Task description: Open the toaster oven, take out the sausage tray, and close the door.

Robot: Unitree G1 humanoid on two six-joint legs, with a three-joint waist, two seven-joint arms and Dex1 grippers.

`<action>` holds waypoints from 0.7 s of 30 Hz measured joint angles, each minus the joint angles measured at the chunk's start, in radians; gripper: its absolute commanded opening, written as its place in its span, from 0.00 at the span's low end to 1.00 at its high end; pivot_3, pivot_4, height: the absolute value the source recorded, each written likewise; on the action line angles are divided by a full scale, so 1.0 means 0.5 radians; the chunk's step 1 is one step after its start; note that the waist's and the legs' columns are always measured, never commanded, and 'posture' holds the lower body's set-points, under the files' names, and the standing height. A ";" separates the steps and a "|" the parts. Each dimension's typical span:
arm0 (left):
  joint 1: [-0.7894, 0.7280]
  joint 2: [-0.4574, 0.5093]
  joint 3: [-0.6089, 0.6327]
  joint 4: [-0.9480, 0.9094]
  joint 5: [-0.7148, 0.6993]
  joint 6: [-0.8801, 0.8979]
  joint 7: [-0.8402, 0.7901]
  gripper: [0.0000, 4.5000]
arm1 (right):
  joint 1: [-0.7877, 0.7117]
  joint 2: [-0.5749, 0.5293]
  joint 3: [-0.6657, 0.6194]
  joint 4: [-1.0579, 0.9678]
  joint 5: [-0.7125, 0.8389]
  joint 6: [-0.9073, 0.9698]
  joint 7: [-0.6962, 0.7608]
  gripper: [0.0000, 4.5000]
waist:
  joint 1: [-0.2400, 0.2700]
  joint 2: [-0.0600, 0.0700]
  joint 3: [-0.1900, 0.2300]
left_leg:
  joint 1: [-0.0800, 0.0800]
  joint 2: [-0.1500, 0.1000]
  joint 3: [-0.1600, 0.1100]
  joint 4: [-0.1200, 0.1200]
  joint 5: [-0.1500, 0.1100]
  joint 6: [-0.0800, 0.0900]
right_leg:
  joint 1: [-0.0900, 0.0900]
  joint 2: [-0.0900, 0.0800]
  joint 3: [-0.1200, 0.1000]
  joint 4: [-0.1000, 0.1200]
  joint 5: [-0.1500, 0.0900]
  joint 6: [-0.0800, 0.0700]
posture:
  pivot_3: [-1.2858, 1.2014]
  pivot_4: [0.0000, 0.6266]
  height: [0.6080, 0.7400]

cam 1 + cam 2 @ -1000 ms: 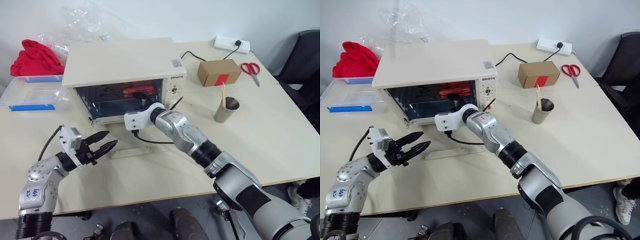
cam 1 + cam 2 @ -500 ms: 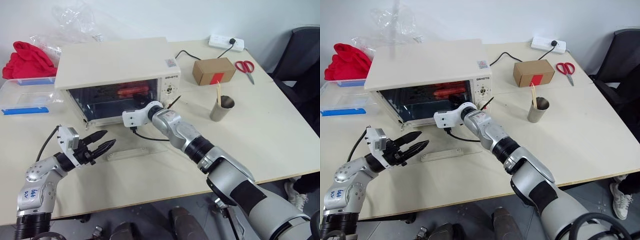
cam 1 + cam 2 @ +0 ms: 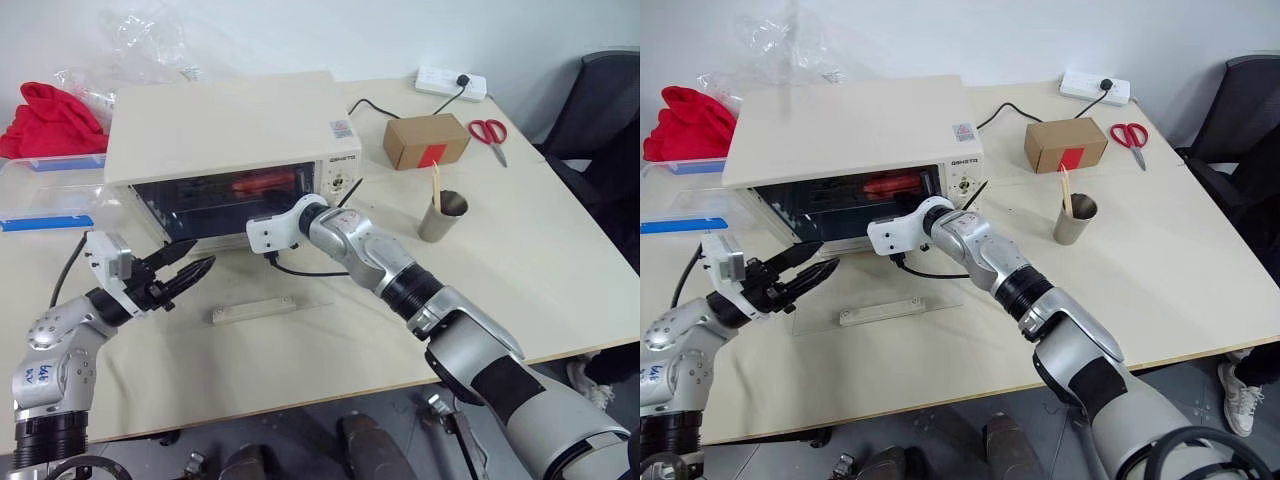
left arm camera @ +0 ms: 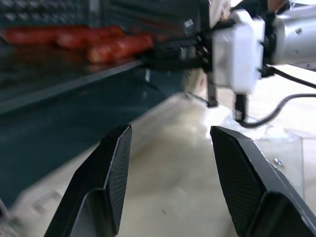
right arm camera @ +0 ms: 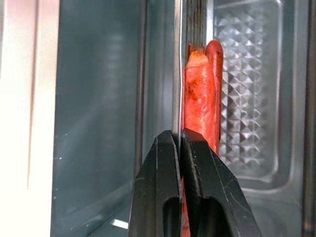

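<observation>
I need to pull out the tray by its front rim [image 4: 74, 84] at the oven's opening next, with my right gripper, because the oven encloses the tray on its other sides.
The cream-white toaster oven [image 3: 220, 125] stands open at the back left of the table. Its glass door [image 3: 300, 297] lies flat on the table in front of it, bar handle [image 3: 253, 309] up. Inside, red sausages [image 3: 262, 181] lie on the sausage tray. My right gripper [image 5: 178, 136] reaches into the oven's mouth and is shut on the tray's thin metal rim [image 5: 177, 74], right beside a sausage [image 5: 200, 94]. My left gripper [image 3: 195, 262] hovers open at the oven's front left, near the door's left edge, holding nothing.
A clear plastic box with a blue strip [image 3: 45, 210] and a red cloth [image 3: 50, 120] sit left of the oven. To its right are a cardboard box [image 3: 430, 140], a metal cup [image 3: 440, 215], scissors [image 3: 490, 132] and a power strip [image 3: 450, 82]. A black chair [image 3: 600, 110] stands at the far right.
My left gripper has risen a little, closer to the oven's front. The right gripper stays in the oven's mouth. The camera has shifted.
</observation>
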 measured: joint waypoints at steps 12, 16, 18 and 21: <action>-0.125 0.095 0.044 0.102 -0.024 0.033 -0.049 0.60 | 0.265 -0.112 -0.032 -0.514 0.099 0.000 0.350 0.01 | -0.026 0.000 0.000 | 0.002 0.002 0.001 -0.004 0.002 -0.003 | -0.001 0.001 -0.002 0.000 0.000 -0.001 | 0.52 0.24 1.00; -0.199 0.112 0.043 0.147 -0.033 0.065 -0.065 0.60 | 0.338 -0.153 -0.045 -0.629 0.100 0.001 0.386 0.01 | -0.026 0.000 0.000 | 0.004 0.002 0.001 -0.005 0.002 -0.003 | -0.001 0.001 -0.002 0.001 0.000 -0.001 | 0.52 0.24 1.00; -0.206 0.194 0.055 0.203 -0.054 0.126 -0.125 0.60 | 0.492 -0.221 -0.061 -0.822 0.137 -0.023 0.428 0.01 | -0.025 -0.001 0.000 | 0.004 0.002 0.000 -0.007 0.002 -0.003 | -0.001 0.001 -0.003 0.000 0.000 -0.001 | 0.52 0.24 1.00; -0.176 0.274 0.090 0.222 -0.118 0.245 -0.197 0.60 | 0.576 -0.293 -0.066 -0.946 0.173 -0.065 0.486 0.01 | -0.021 -0.001 0.000 | 0.005 0.002 0.000 -0.006 0.002 -0.003 | 0.001 0.001 -0.003 0.000 0.000 -0.001 | 0.52 0.24 1.00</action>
